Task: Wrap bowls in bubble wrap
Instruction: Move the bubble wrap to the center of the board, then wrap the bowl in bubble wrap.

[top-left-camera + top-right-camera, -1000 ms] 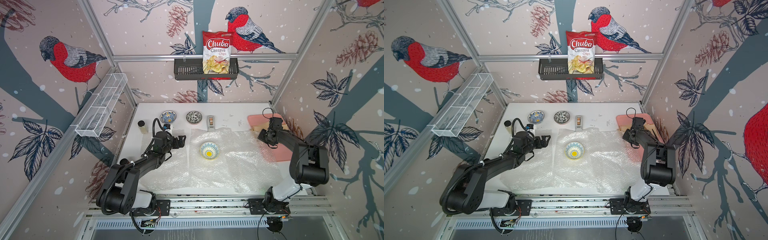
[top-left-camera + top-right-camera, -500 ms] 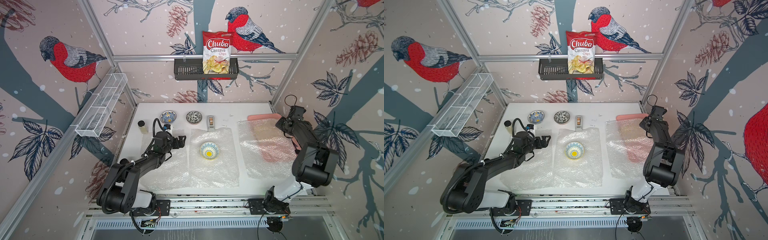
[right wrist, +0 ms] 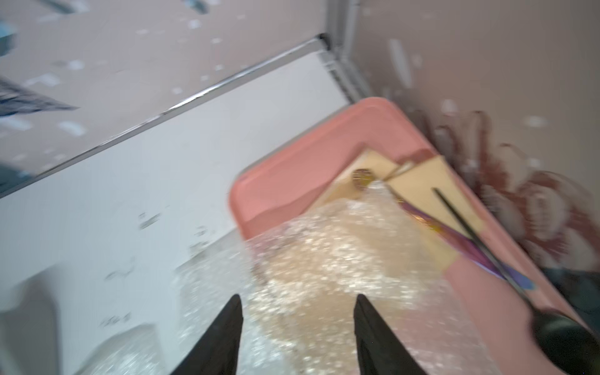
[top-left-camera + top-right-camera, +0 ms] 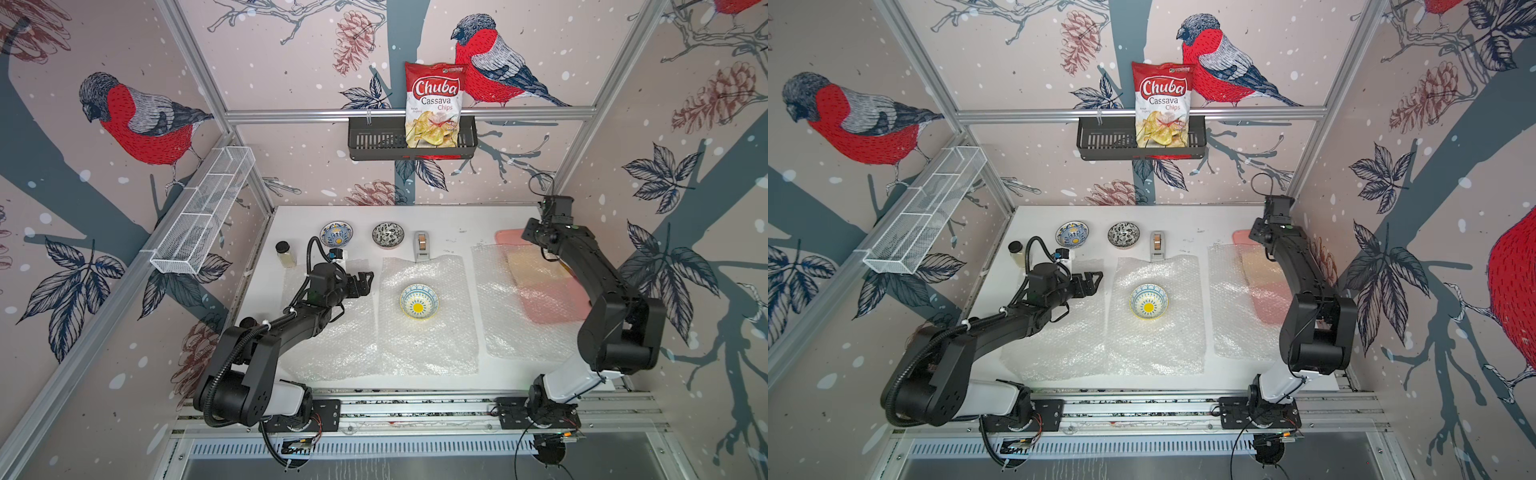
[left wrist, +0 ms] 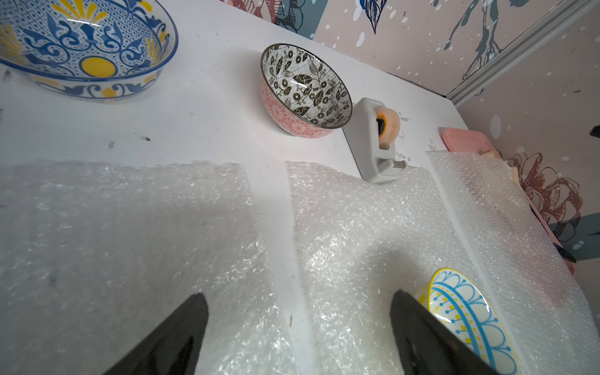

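Note:
I will next grab the middle sheet's back corner facing the third sheet with my right gripper, to fold the middle sheet of bubble wrap [image 4: 428, 345] over the teal bowl.
A pale teal bowl [image 4: 419, 301] [image 4: 1148, 301] with a yellow centre sits on the middle sheet of bubble wrap [image 4: 428, 345]. The blue-and-yellow bowl [image 4: 336, 234] [image 5: 84, 45] and the black-and-white bowl [image 4: 387, 235] [image 5: 306, 91] stand on bare table at the back. My left gripper [image 4: 365, 279] [image 5: 298, 297] hovers open over the gap between the left sheet [image 4: 332, 349] and the middle one, left of the teal bowl [image 5: 470, 321]. My right gripper [image 4: 530, 236] [image 3: 297, 298] is open and empty above the far end of a third sheet [image 4: 503, 316].
The third sheet drapes over a pink tray [image 4: 557, 307] holding tan paper [image 4: 532, 266] at the right wall. A grey tape dispenser [image 4: 422, 246] touches the middle sheet's back edge. A small jar [image 4: 285, 253] stands back left. A black basket [image 4: 365, 143] with a chips bag hangs on the back wall.
The right gripper dragged one bubble wrap sheet rightward off the middle sheet, let it go over the pink tray and opened. The left arm stayed still.

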Controlling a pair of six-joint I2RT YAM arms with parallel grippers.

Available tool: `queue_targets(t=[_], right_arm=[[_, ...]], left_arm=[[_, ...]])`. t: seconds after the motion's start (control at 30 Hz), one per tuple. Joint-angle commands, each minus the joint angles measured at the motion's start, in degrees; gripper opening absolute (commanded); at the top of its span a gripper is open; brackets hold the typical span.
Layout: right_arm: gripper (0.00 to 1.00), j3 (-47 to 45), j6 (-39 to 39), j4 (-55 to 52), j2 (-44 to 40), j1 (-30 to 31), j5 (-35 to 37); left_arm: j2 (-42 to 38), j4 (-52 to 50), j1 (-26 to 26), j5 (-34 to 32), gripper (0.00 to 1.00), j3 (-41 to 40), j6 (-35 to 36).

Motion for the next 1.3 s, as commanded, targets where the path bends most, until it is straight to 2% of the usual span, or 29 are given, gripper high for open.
queue_targets(t=[0.0, 0.07, 0.27, 0.43, 0.63, 0.77, 0.93, 1.03, 1.27], right_arm=[[0.56, -2.0, -1.4, 3.0, 3.0, 4.3, -16.8], [0.57, -2.0, -1.3, 3.9, 7.4, 7.6, -20.7], [0.58, 1.7, -3.1, 3.3, 18.9, 11.8, -20.7], [0.58, 4.5, -3.7, 3.4, 23.4, 12.0, -19.5], [0.55, 5.9, -4.2, 3.1, 26.5, 12.9, -21.4], [0.42, 4.1, -4.2, 3.4, 25.7, 12.8, -21.1], [0.16, -0.2, -3.7, 5.5, 22.8, 12.9, -24.3], [0.08, -2.5, -3.2, 7.2, 20.6, 12.9, -25.1], [0.06, -2.9, -2.7, 6.8, 14.7, 13.7, -28.1]], left_arm=[[-0.1, 1.4, -1.1, 0.6, 0.92, 0.9, 0.5], [-0.2, 0.6, -2.2, -0.6, 0.91, 1.3, 1.4], [-0.3, 0.1, -3.9, -2.7, 0.91, 1.5, 2.4], [0.3, -0.1, -5.3, -3.2, 0.91, 1.9, 3.2], [0.8, -2.2, -7.8, -5.2, 0.91, 3.5, 5.0], [0.3, -2.6, -9.0, -5.4, 0.91, 3.4, 4.8], [-0.5, -5.4, -11.8, -6.2, 0.88, 2.6, 4.3], [-1.5, -6.8, -14.0, -7.7, 0.88, 1.1, 3.7], [-4.9, -6.6, -18.7, -11.6, 0.88, -4.1, -1.0]])
